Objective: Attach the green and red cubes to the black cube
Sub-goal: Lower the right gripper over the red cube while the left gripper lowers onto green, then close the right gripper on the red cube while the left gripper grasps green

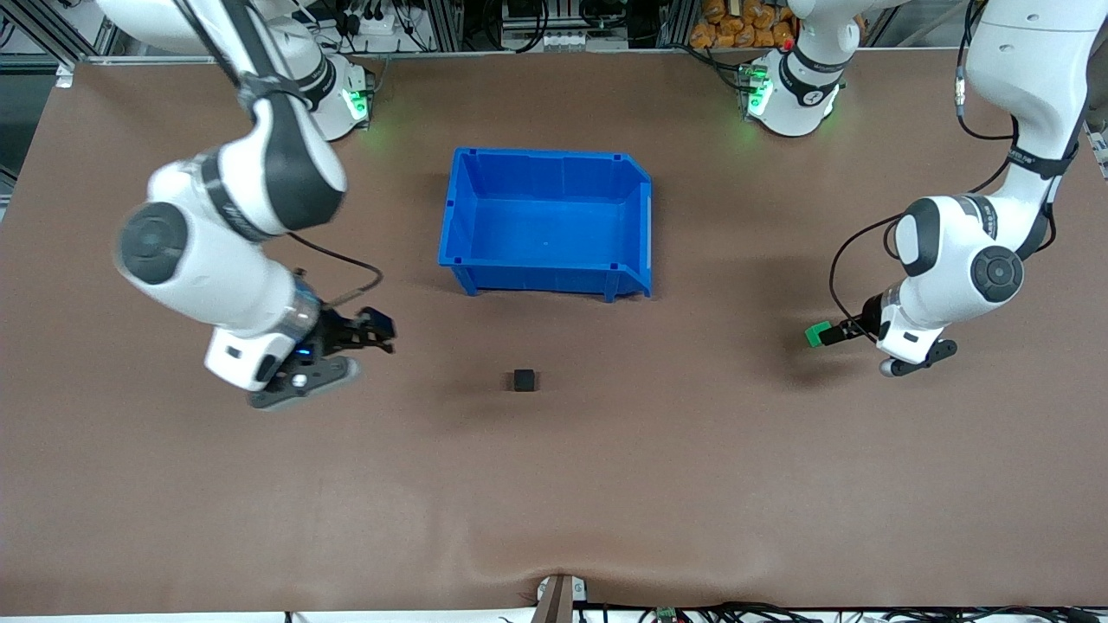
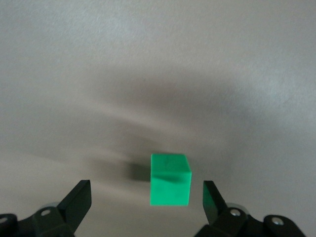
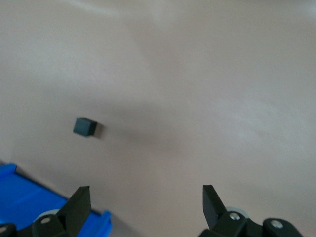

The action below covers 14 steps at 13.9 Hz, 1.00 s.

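Note:
The green cube (image 1: 816, 335) needs one side free to attach to the black cube (image 1: 524, 380), so my left gripper will grab it by two opposite sides.
The green cube (image 1: 816, 335) sits toward the left arm's end of the table. My left gripper (image 1: 828, 334) is open around it. In the left wrist view the green cube (image 2: 170, 178) lies between the two fingers of the left gripper (image 2: 146, 192), closer to one, touching neither. The black cube (image 1: 524, 380) rests alone mid-table, nearer the front camera than the bin, and shows small in the right wrist view (image 3: 85, 127). My right gripper (image 1: 381, 333) hangs open over bare table toward the right arm's end, its jaws (image 3: 146, 193) holding nothing. The red cube is out of view.
A blue bin (image 1: 545, 164), with nothing in it, stands mid-table, farther from the front camera than the black cube. One corner of the blue bin (image 3: 29, 202) shows in the right wrist view. The brown table surface (image 1: 606, 502) stretches wide toward the front camera.

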Motion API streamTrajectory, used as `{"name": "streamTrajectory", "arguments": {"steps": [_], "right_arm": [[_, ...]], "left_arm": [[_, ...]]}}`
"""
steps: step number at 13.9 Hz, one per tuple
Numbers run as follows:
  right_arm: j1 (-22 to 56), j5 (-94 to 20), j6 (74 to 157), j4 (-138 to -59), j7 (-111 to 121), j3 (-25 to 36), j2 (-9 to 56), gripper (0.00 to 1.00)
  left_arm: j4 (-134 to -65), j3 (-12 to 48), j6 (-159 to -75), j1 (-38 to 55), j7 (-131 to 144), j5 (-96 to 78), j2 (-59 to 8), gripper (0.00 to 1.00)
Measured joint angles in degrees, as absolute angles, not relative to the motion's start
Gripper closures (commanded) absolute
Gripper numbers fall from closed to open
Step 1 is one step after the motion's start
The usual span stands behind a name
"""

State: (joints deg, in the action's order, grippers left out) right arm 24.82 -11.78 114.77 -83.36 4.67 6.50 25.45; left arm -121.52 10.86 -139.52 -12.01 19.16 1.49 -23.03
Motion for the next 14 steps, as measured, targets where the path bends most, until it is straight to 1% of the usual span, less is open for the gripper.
{"name": "streamTrajectory", "arguments": {"steps": [2, 3, 5, 6, 9, 11, 14], "right_arm": [[25.7, -12.1, 116.4, -83.3, 4.7, 6.6, 27.5, 0.00], [25.7, -12.0, 115.0, -83.3, 4.7, 6.8, 27.9, 0.00], [25.4, -11.3, 108.1, -83.1, 4.7, 8.1, 27.8, 0.00], [25.2, -9.6, 105.8, -83.1, 4.6, 9.4, 27.7, 0.00], [24.2, -6.0, 102.7, -85.3, 4.3, 15.1, 27.6, 0.00], [21.8, -5.8, 104.1, -89.6, 4.4, 17.1, 27.6, 0.00], [18.4, -5.7, 111.7, -97.7, 4.5, 17.4, 27.5, 0.00]], "left_arm": [[-120.3, 10.9, -139.5, -11.9, 19.2, 1.5, -24.5, 0.00], [-120.1, 11.0, -139.5, -11.9, 19.2, 1.5, -24.9, 0.00], [-119.9, 11.1, -139.5, -11.7, 19.2, 1.5, -25.5, 0.00], [-119.8, 11.2, -139.5, -11.4, 19.2, 1.5, -25.7, 0.02], [-119.8, 11.2, -139.5, -10.7, 19.2, 1.5, -26.3, 0.07], [-119.6, 11.2, -139.5, -10.5, 19.2, 1.5, -26.8, 0.10], [-119.2, 11.2, -139.5, -10.2, 19.2, 1.5, -27.3, 0.17]]}}
